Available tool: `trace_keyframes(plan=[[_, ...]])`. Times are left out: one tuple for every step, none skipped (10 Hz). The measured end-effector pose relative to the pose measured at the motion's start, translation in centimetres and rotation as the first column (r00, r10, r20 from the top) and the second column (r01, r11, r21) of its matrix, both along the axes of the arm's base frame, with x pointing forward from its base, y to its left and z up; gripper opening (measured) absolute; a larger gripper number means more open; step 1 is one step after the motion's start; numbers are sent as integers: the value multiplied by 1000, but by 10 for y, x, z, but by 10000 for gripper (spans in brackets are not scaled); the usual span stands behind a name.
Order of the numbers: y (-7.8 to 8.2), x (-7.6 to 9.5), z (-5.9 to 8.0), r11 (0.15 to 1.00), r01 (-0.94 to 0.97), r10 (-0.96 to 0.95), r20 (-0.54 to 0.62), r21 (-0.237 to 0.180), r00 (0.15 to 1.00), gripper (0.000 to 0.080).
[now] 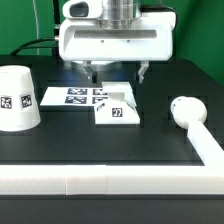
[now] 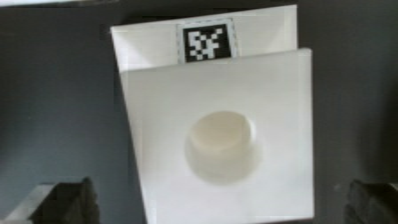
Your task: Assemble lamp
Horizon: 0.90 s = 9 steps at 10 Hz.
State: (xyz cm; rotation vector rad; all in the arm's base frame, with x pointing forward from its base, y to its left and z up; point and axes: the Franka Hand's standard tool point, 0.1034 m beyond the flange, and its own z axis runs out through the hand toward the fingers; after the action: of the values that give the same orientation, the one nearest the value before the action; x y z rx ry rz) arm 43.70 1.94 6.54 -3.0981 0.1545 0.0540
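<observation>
The lamp base's round socket should stay free for the bulb, so my gripper needs to pick up the lamp base next by the sides of its raised top [image 1: 117, 91].
The flat square lamp base [image 1: 117, 106] lies on the black table just in front of the marker board [image 1: 70, 96]. In the wrist view the base [image 2: 222, 110] shows its round socket [image 2: 222, 146] and a tag. My gripper [image 1: 118, 74] hangs open above and slightly behind the base, touching nothing. In the wrist view the gripper [image 2: 217, 205] has one dark fingertip [image 2: 61, 201] on each side of the base. The tapered shade [image 1: 18, 97] stands at the exterior view's left. The bulb [image 1: 186, 108] lies at the exterior view's right.
A long white rail [image 1: 100, 181] runs along the front of the table and turns back along the exterior view's right side, next to the bulb. Cables hang behind the arm at the back left.
</observation>
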Motion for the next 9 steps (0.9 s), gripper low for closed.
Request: trace_keyframes(plan=[[2,-2,-5,1000,-7,7,2,-1,1000,700],[1,-3,-9,1000,-20,20,0,0,1000,700],[1,-5,-12,1000,-25,25,-5,0,1000,700],[1,-5,-14,999,-33,33,-5,0,999,700],[1,-7,-17,999,-41,41,-10,0,999,700],[2,-8,-17,999,-46,46,-12,1,999,700],[3,-9,-18,999,-47,47,-14,1,999,700],[3,-9,-19,999,-48,48,-16,1,999,597],[3,-9,-19,999,-48,48,-15,1,999,533]])
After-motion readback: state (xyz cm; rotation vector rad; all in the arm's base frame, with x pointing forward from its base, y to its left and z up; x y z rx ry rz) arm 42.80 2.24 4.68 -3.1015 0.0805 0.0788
